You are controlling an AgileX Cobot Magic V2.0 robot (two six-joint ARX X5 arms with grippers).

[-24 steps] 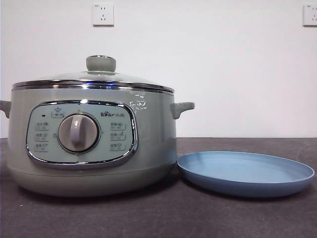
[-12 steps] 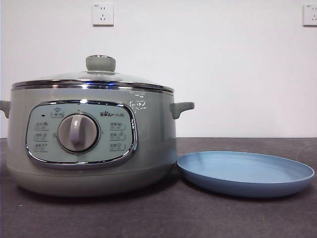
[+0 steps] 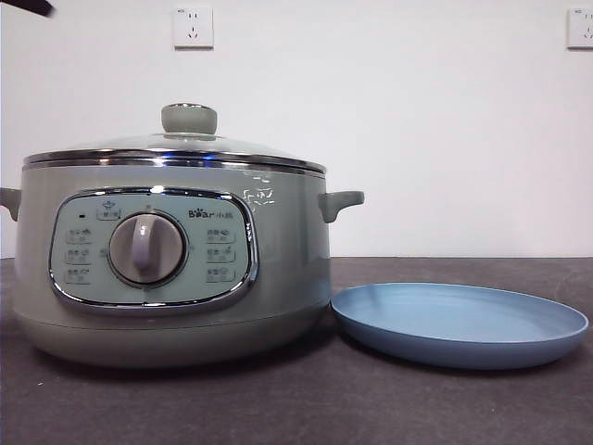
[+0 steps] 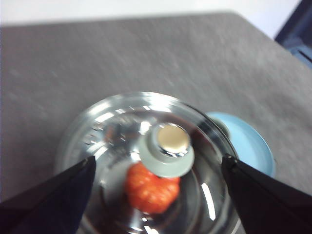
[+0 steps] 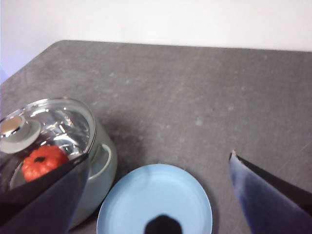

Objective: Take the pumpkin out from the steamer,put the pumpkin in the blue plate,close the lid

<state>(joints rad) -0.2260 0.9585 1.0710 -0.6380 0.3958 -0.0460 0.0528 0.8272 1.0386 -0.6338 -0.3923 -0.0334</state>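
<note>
Next, my left gripper grabs the glass lid by its knob (image 3: pixel 189 119). Then it opens the steamer (image 3: pixel 171 269) for the pumpkin inside.
The pale green steamer (image 3: pixel 171 269) stands at the left with the glass lid (image 3: pixel 176 144) resting shut on it. Through the glass the orange-red pumpkin (image 4: pixel 151 187) shows inside, also visible from the right wrist as the pumpkin (image 5: pixel 43 162). My left gripper (image 4: pixel 158 158) hovers open high above the lid's knob (image 4: pixel 166 148), touching nothing. The blue plate (image 3: pixel 459 323) lies empty just right of the steamer. My right gripper (image 5: pixel 159 155) hangs open well above the plate (image 5: pixel 155 200).
A black arm tip (image 3: pixel 28 6) shows at the top left corner of the front view. The dark grey table (image 3: pixel 306 408) runs back to a white wall with two sockets (image 3: pixel 193 27). The steamer's side handle (image 3: pixel 341 202) juts toward the plate.
A black arm tip has come into the top left corner of the front view. Steamer, lid and plate have not moved.
</note>
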